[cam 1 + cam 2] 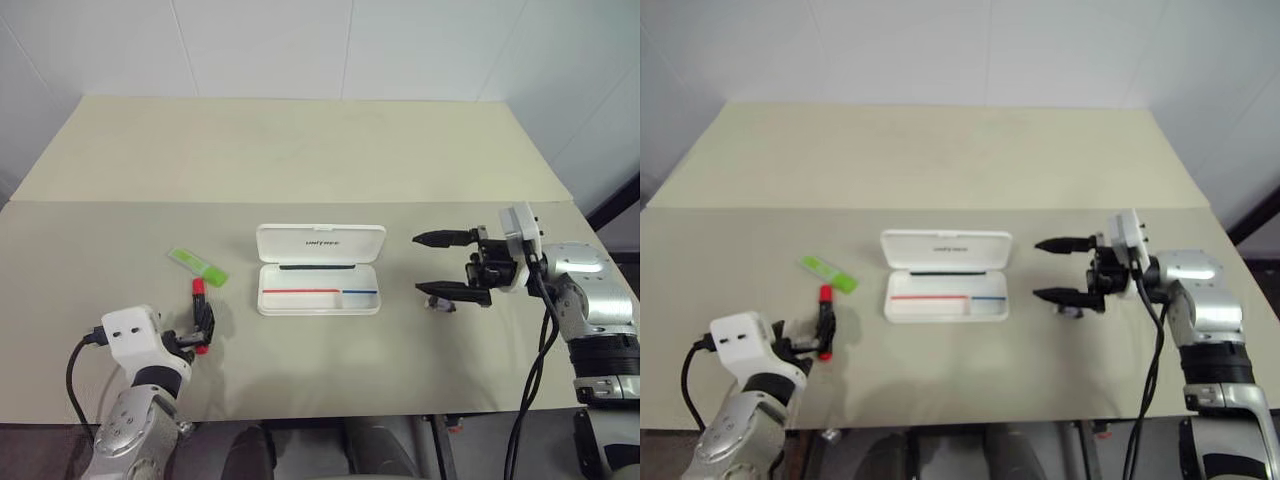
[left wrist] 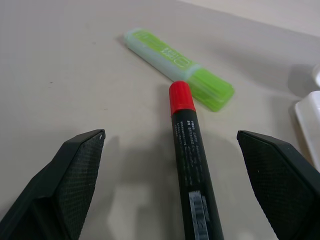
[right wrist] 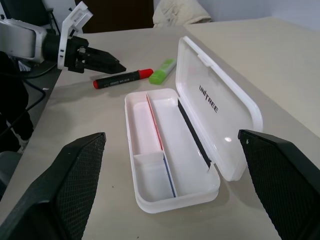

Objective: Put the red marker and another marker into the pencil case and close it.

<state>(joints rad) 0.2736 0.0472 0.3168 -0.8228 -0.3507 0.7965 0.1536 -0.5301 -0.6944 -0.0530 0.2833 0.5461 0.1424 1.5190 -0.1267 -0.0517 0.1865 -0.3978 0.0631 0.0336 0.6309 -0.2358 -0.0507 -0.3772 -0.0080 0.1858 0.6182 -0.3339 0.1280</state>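
Note:
I would miss if I closed now, because my fingers are still too far back from the red marker's cap. I need to move my left gripper about 5 cm toward the red cap first, then close it on the body of the marker.
The red marker, a black barrel with a red cap, lies flat on the table, not yet between the fingers of my open left gripper, which touches nothing. Just beyond its cap lies the other marker, a lime-green highlighter. The white pencil case sits open and empty mid-table, its lid standing up. To the right of the case my right gripper hovers open with nothing in it, pointing at the case.
A small dark grey object lies on the table under the right gripper. The beige table stretches back to a white wall, with bare surface behind and in front of the case.

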